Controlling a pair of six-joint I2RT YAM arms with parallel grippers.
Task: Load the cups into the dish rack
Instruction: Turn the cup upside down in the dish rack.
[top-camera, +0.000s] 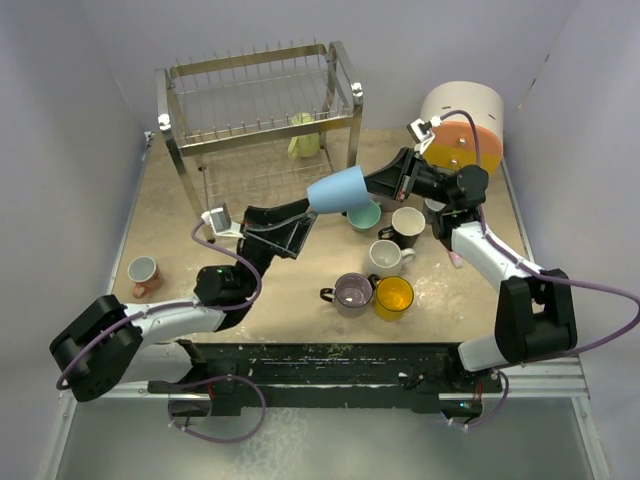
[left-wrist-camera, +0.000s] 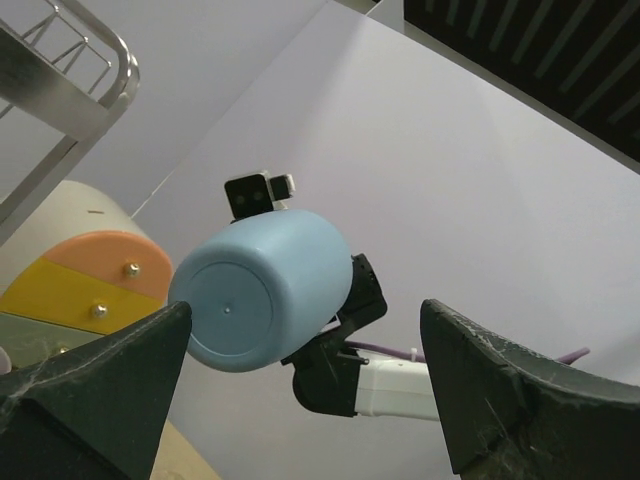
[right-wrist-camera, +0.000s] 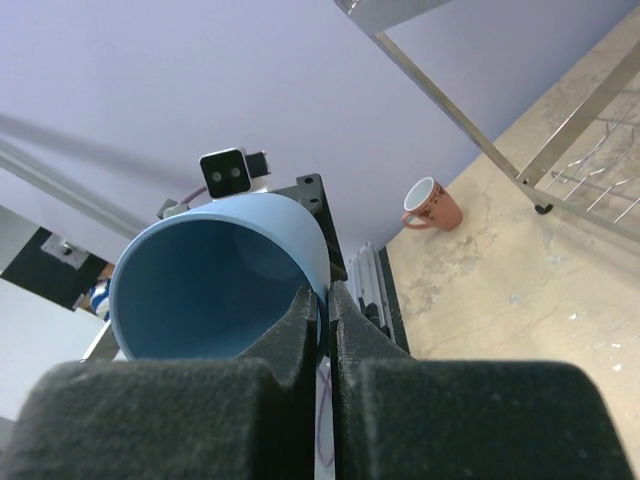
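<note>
I need to grab the light blue cup by its flat bottom end (top-camera: 318, 196) (left-wrist-camera: 235, 310) next with my left gripper. The cup's rim then stays free to rest on the rack.
My right gripper (top-camera: 372, 188) (right-wrist-camera: 322, 295) is shut on the rim of a light blue cup (top-camera: 337, 190) (right-wrist-camera: 200, 290) and holds it on its side in the air, in front of the dish rack (top-camera: 260, 110). The cup's flat bottom (left-wrist-camera: 262, 290) faces my left gripper (top-camera: 303, 218) (left-wrist-camera: 305, 310). That gripper stands open just short of the cup, without touching it. A yellow-green cup (top-camera: 303, 135) sits in the rack. Teal (top-camera: 364, 214), black (top-camera: 407, 222), white (top-camera: 386, 256), lilac (top-camera: 353, 293) and yellow (top-camera: 394, 297) cups stand on the table.
A pink-brown cup (top-camera: 143, 270) (right-wrist-camera: 432, 205) stands alone at the left of the table. The round white, orange and yellow drawer unit (top-camera: 462, 125) (left-wrist-camera: 90, 290) is at the back right. The chrome rack's leg (right-wrist-camera: 560, 130) stands close to the held cup.
</note>
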